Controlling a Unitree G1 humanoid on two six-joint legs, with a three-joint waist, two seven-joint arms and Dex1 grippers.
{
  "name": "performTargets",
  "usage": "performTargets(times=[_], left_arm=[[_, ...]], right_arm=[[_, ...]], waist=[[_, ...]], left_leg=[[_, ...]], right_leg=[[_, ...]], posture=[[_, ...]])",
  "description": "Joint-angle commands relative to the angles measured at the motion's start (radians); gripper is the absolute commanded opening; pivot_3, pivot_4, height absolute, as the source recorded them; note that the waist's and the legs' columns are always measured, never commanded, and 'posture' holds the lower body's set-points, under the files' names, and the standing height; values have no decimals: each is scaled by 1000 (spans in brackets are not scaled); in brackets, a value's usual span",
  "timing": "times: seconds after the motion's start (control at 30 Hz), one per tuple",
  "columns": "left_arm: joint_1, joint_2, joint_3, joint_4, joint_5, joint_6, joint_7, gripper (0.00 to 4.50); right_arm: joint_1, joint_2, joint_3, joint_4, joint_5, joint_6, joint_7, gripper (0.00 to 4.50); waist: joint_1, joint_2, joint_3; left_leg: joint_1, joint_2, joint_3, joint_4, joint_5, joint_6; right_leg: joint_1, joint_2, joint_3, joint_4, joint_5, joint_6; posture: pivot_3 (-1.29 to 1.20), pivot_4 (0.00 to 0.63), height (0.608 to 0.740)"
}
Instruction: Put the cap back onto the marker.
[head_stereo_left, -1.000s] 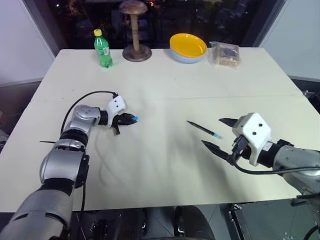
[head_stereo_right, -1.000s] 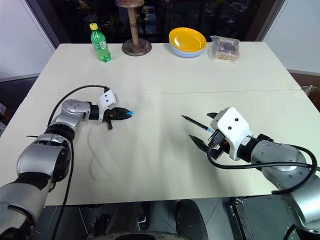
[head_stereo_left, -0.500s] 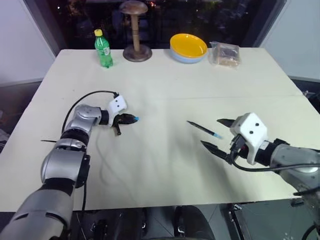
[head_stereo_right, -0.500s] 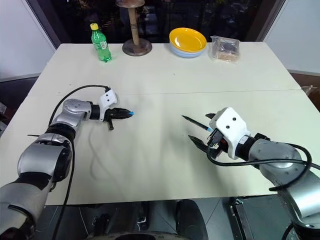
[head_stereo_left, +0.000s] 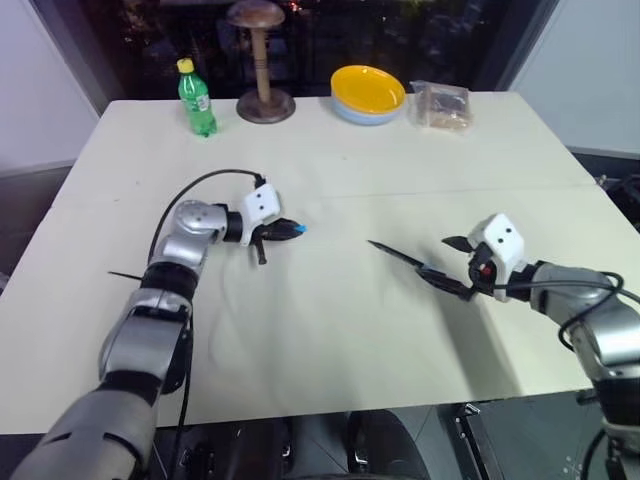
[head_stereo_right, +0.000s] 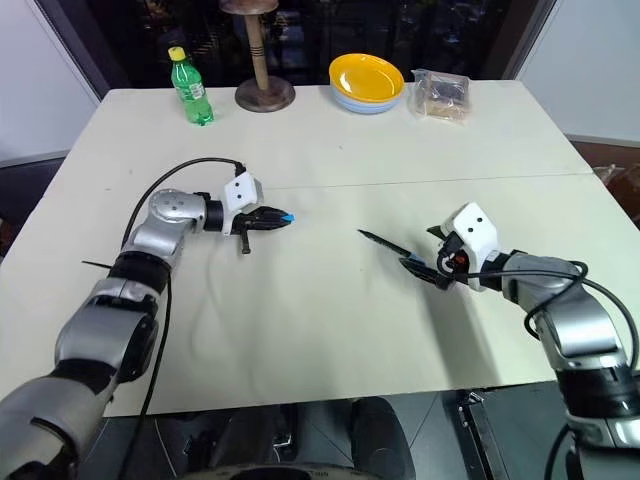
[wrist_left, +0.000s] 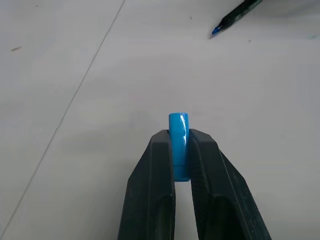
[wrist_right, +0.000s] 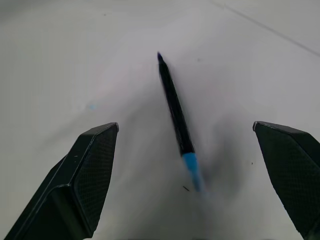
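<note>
My right gripper grabs the marker by its black body close to its blue end (head_stereo_left: 410, 260) next, to cap the marker's inked tip (head_stereo_left: 370, 242).
The cap (wrist_left: 178, 145) is a short bright blue cylinder. My left gripper (head_stereo_left: 290, 230) is shut on it and holds it just above the table, left of centre, with the cap's end sticking out past the fingertips. The marker (head_stereo_left: 400, 256) is a thin dark stick with a light blue band. It lies flat on the cream table (head_stereo_left: 330, 330), to the right of centre. My right gripper (head_stereo_left: 436, 256) is open and low over the table. In the right wrist view, the marker's (wrist_right: 176, 110) banded end lies between the widely spread fingers (wrist_right: 90, 170), touching neither.
Along the table's far edge stand a green bottle (head_stereo_left: 196, 97), a wooden stand (head_stereo_left: 262, 60), a yellow bowl (head_stereo_left: 368, 90) and a clear bag of snacks (head_stereo_left: 440, 106). A black cable (head_stereo_left: 200, 180) loops by my left wrist.
The camera has shifted a little. My left gripper carried the cap to the right and slightly up. My right gripper went forward and down, and its open fingers now straddle the marker's banded end.
</note>
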Motion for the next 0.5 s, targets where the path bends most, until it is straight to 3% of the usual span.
performTargets(times=[0.03, 0.23, 0.5], left_arm=[[106, 70, 51, -314, -74, 160, 15, 66], [297, 152, 89, -685, -152, 398, 74, 66], [412, 210, 107, -895, -234, 551, 120, 66]], right_arm=[[-76, 35, 47, 88, -40, -81, 57, 4500], [-175, 105, 108, 205, -85, -142, 111, 4500], [-250, 158, 141, 364, -138, -212, 166, 4500]], waist=[[-9, 0, 0], [0, 1, 1], [1, 1, 1]], left_leg=[[0, 0, 0, 0, 0, 0], [0, 1, 0, 1, 0, -1], [0, 1, 0, 2, 0, 0]], right_leg=[[0, 0, 0, 0, 0, 0], [0, 0, 1, 1, 0, 0], [1, -1, 0, 1, 0, 0]], posture=[[0, 150, 740], [0, 150, 740], [0, 150, 740]])
